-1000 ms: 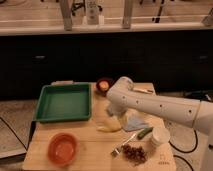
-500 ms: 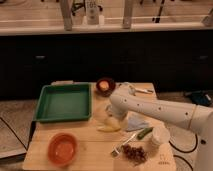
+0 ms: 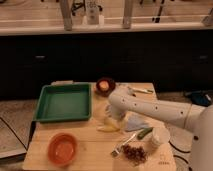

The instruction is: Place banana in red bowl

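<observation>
I should next pick up the banana by its top end (image 3: 121, 125) with my gripper, and then I will put the banana in the red bowl (image 3: 63, 148).
The banana (image 3: 108, 127) lies pale yellow on the wooden table (image 3: 90, 160), near its middle. My gripper (image 3: 112, 118) hangs at the end of the white arm (image 3: 150, 109), which reaches in from the right. It sits directly over the banana's upper end, jaws open, and its tips are partly hidden by the wrist. The red bowl (image 3: 63, 148) stands empty at the front left, well apart from the gripper and the banana.
A green tray (image 3: 64, 102) fills the back left. A small dark maroon bowl (image 3: 105, 86) with yellow contents stands behind the arm. To the right lie a grey cloth (image 3: 136, 122), a green vegetable (image 3: 145, 133), a white cup (image 3: 160, 136), a fork (image 3: 121, 146) and brown bits (image 3: 134, 153).
The arm's end has come down and forward toward the banana. The banana and the bowls have not moved.
</observation>
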